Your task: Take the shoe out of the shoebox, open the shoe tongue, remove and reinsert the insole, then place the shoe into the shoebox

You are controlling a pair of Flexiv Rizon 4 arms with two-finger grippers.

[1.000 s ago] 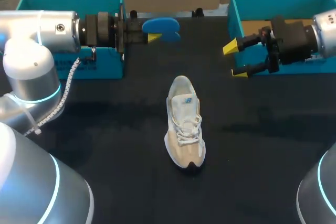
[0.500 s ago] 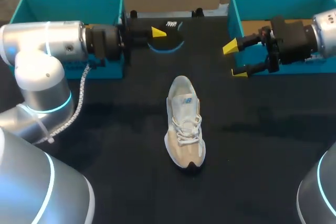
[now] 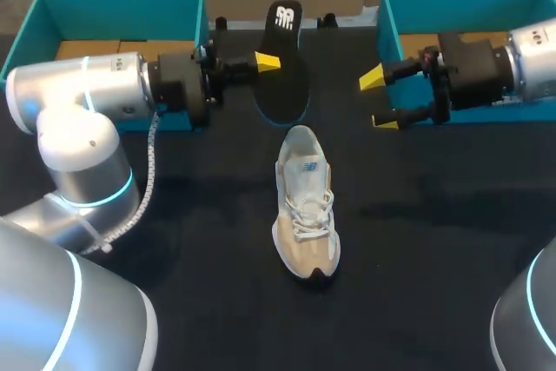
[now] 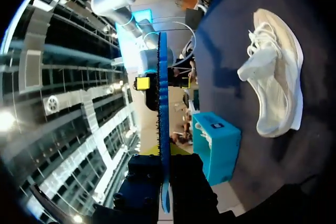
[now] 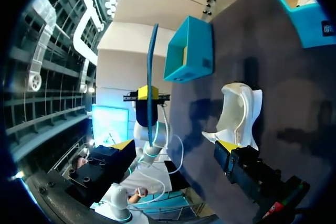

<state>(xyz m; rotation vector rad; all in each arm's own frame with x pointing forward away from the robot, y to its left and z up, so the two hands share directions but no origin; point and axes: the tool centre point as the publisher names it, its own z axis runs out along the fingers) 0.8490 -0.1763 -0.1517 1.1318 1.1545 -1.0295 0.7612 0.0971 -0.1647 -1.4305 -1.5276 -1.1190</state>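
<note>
My right gripper should grab the insole by its free long edge (image 5: 150, 72) next, because my left gripper already holds one side of the insole.
The white and beige shoe (image 3: 304, 206) lies on the black table, toe toward the near edge. Behind it my left gripper (image 3: 265, 62) is shut on the insole (image 3: 285, 67), held above the table with its black side facing the camera. In the left wrist view the insole (image 4: 163, 108) shows edge-on with a blue rim, pinched in my left gripper (image 4: 165, 169), and the shoe (image 4: 275, 82) lies off to one side. My right gripper (image 3: 379, 100) stands open and empty, right of the insole. The right wrist view shows the right gripper (image 5: 176, 148) open, with the shoe (image 5: 239, 114) and the insole (image 5: 151, 77) ahead.
One open teal box stands at the back left behind my left arm. Another open teal box stands at the back right beside my right gripper. The black table (image 3: 434, 258) stretches around the shoe.
My left gripper has turned the insole from its blue side to its black side and brought it nearer the shoe. The right gripper has shifted slightly left and stays open.
</note>
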